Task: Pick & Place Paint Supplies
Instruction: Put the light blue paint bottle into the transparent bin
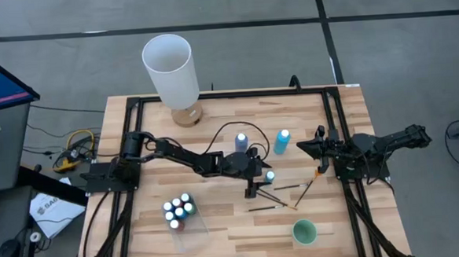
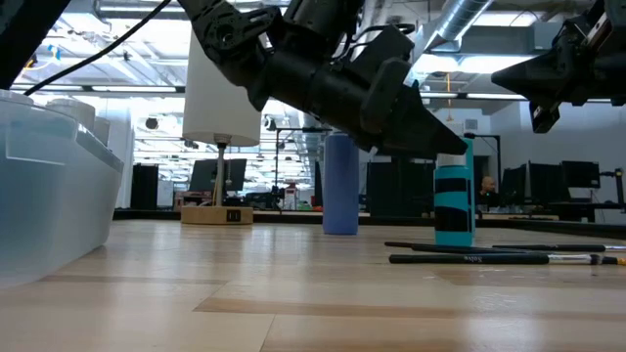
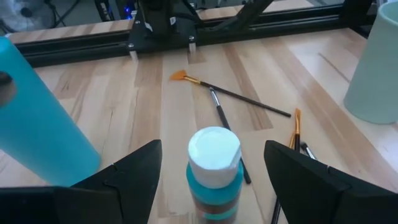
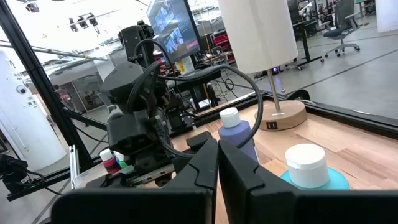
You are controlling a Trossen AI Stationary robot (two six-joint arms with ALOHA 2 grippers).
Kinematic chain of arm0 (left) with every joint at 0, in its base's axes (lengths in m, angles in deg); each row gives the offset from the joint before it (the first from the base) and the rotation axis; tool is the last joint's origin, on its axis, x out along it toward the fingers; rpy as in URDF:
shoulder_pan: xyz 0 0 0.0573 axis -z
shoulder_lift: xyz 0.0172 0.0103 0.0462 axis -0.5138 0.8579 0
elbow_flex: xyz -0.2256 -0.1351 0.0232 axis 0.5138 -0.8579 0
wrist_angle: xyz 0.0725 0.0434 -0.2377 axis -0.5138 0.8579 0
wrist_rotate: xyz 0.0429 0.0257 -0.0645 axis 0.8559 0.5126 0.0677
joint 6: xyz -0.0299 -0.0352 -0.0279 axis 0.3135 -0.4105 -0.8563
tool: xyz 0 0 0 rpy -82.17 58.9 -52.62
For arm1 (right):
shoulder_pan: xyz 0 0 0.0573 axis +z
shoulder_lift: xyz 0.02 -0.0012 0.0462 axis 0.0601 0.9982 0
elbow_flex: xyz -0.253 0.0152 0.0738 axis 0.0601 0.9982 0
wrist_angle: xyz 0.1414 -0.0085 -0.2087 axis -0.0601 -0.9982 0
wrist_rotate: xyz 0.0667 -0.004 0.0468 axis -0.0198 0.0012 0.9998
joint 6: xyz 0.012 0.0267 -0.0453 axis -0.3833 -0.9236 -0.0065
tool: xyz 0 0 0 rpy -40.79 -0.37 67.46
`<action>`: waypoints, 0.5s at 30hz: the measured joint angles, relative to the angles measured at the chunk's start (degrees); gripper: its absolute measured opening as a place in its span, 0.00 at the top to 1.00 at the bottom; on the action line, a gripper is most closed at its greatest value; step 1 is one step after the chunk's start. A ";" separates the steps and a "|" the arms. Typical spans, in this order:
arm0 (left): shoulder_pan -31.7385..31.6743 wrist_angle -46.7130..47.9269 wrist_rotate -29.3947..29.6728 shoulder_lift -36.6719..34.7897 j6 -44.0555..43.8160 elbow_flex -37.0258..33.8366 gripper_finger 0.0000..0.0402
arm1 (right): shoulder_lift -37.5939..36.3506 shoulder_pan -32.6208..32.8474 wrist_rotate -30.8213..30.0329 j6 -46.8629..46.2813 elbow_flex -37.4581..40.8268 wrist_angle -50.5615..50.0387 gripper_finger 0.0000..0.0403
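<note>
The left gripper should close on the teal bottle (image 1: 270,179) now. Its fingers are on both sides of the bottle's white cap (image 1: 270,174), so they would hold the bottle.
My left gripper (image 3: 212,148) is open and low over the table's middle (image 1: 260,180). Its fingers stand on either side of a small teal bottle (image 3: 214,167) with a white cap, with a gap on both sides. The bottle stands upright on the table (image 1: 270,176) (image 2: 453,205). Two taller blue bottles (image 1: 240,141) (image 1: 282,141) stand just beyond it. Several thin dark brushes (image 1: 282,192) (image 3: 239,98) lie flat on the table beside it. Several small white-capped bottles (image 1: 179,209) sit in a clear bin. My right gripper (image 4: 217,155) is shut and waits above the table's right side (image 1: 315,146).
A tall white cylinder on a wooden base (image 1: 171,72) stands at the far edge. A small green cup (image 1: 303,232) sits near the near right corner. The clear bin (image 2: 49,186) is at the near left. Black frame rails (image 1: 341,130) run along the table's sides.
</note>
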 joint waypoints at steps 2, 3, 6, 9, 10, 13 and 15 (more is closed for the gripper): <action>0.00 0.07 -0.42 0.00 0.07 0.00 0.35 | 0.00 0.00 0.00 -0.02 0.00 0.00 0.98; 0.00 0.05 -0.75 0.00 0.07 0.00 0.36 | 0.00 0.00 0.02 -0.01 0.00 0.00 0.98; 0.00 0.03 -1.08 0.00 0.05 0.00 0.43 | 0.01 0.00 0.02 -0.02 0.00 0.00 0.98; 0.00 0.03 -1.15 0.00 0.05 0.00 0.51 | 0.01 0.00 0.01 0.00 -0.01 0.00 0.98; 0.00 0.03 -1.17 0.00 0.05 0.00 0.53 | 0.01 -0.01 0.01 0.00 0.00 0.00 0.98; 0.00 -0.24 -1.24 0.00 0.03 0.00 0.61 | 0.00 -0.01 0.01 0.00 0.00 0.00 0.98; 0.00 -0.30 -1.24 0.00 0.00 0.00 0.66 | 0.00 0.00 0.00 0.00 0.00 -0.01 0.98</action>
